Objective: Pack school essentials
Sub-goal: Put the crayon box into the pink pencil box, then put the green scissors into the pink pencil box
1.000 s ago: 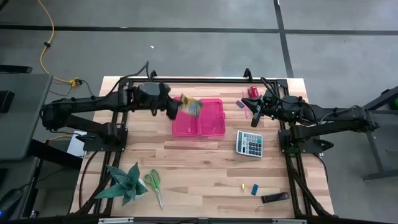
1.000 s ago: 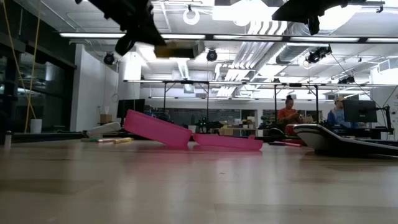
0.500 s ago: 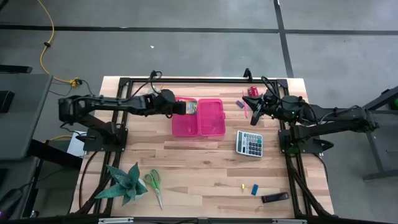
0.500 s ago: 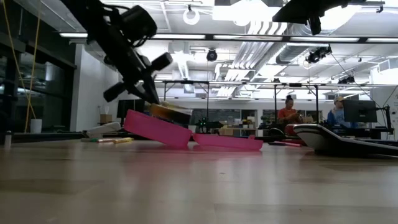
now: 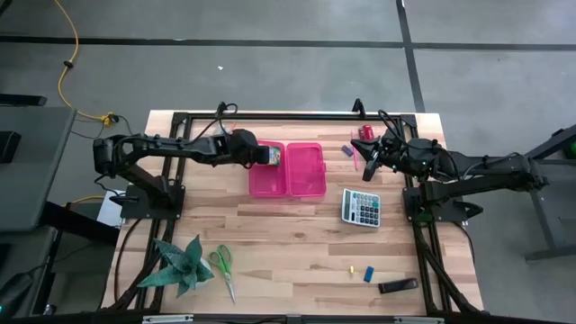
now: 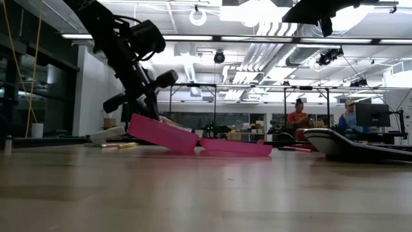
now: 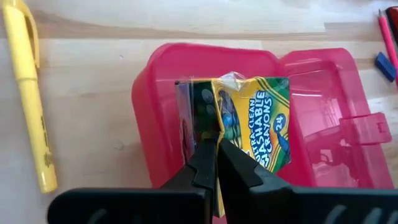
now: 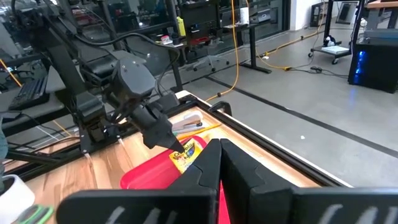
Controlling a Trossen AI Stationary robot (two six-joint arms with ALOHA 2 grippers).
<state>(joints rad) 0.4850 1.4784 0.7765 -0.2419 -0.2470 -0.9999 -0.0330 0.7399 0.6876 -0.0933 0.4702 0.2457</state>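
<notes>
Both sides of the crayon box (image 5: 274, 156) are between the pink case's outer rim (image 5: 251, 180) and its hinge, so it is time for my left gripper to release the box.
The yellow-and-green crayon box (image 7: 252, 121) sits tilted in the left half of the open pink case (image 5: 267, 180), and my left gripper (image 7: 213, 144) is shut on it. In the high view that gripper (image 5: 259, 155) reaches in from the table's left. My right gripper (image 8: 214, 149) is shut on nothing and hovers right of the case (image 5: 368, 167). Green-handled scissors (image 5: 223, 268) lie flat near the near edge. Tiny blue and yellow pieces (image 5: 366, 273) lie near the near right. A yellow marker (image 7: 30, 93) lies left of the case. My left gripper pinches the crayon box between its two fingers at the end nearest the wrist (image 7: 219, 127). The fingers slant down from above and from the table's left. The box is tilted, its far end down inside the case's left half (image 7: 149, 118). Whether it rests on the case floor cannot be told.
A grey calculator (image 5: 361, 207) lies right of the case. A red stapler (image 5: 365, 133), a pink pencil and a small blue piece (image 5: 346, 150) are at the far right. A green plant (image 5: 180, 264) stands at the near left, and a black piece (image 5: 397, 286) at the near right.
My left gripper came down from high above the case, carrying the crayon box, and lowered it into the case's left half. It stayed shut on the box throughout.
</notes>
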